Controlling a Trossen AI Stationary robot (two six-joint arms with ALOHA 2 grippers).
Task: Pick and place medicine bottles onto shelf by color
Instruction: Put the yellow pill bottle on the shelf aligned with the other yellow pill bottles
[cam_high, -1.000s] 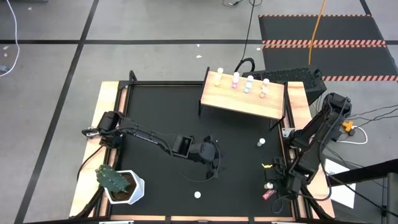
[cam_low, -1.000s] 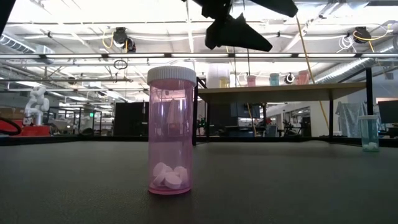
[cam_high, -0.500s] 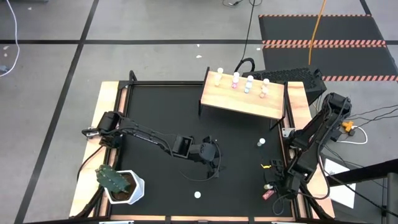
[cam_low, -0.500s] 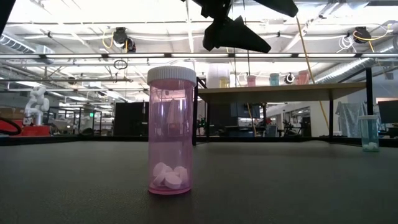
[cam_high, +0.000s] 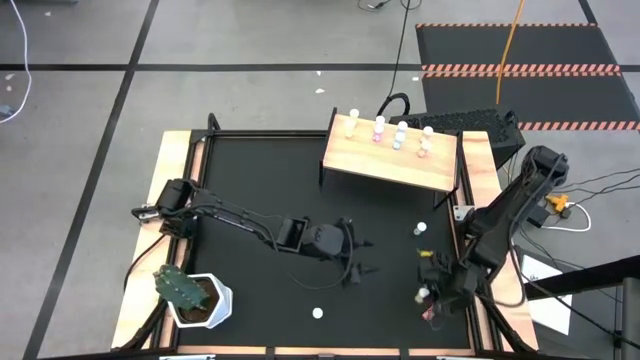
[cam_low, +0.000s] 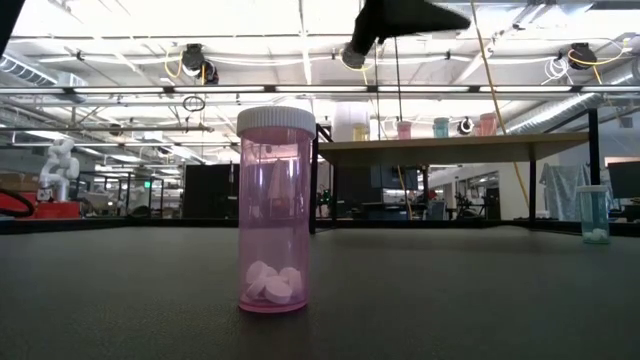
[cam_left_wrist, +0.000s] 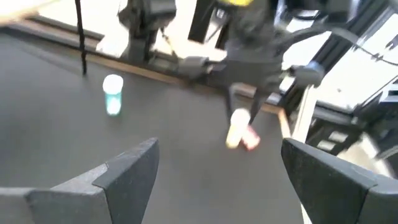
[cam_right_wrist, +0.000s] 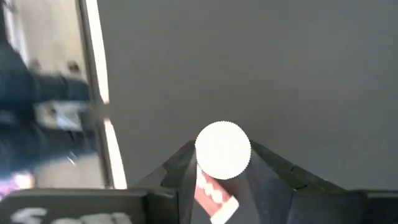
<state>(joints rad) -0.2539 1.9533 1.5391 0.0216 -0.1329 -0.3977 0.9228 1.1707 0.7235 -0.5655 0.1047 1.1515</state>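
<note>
The yellow bottle stands far beyond my left gripper's fingers, so closing now would miss it. My right gripper should bring the bottle over first while my left gripper lowers about 2 cm, and only then should my left gripper close on it.
My right gripper is near the table's right front corner, shut on a small white-capped medicine bottle. A red bottle lies just beside it; red also shows under the cap in the right wrist view. My left gripper hangs open over the table's middle, touching nothing. A pink bottle and a teal bottle stand on their bases on the black tabletop. The wooden shelf at the far right carries several bottles along its far edge. My right gripper pinches the bottle's round white cap between its two fingers, one at each side of the rim. The fingers slant down from the table's right side. The cap hides the bottle's yellowish body only in the right wrist view. Whether its base rests on the table I cannot tell.
A green cactus in a white pot stands at the near left corner. The tabletop's wooden frame runs close beside the right arm. Open black tabletop lies between the left gripper and the shelf's black legs.
My right gripper has moved a little toward the table's left, and the white cap has gone along with it. My left gripper has tipped upward; its fingers have risen almost out of the top of the low view. The pink and teal bottles have stayed put.
</note>
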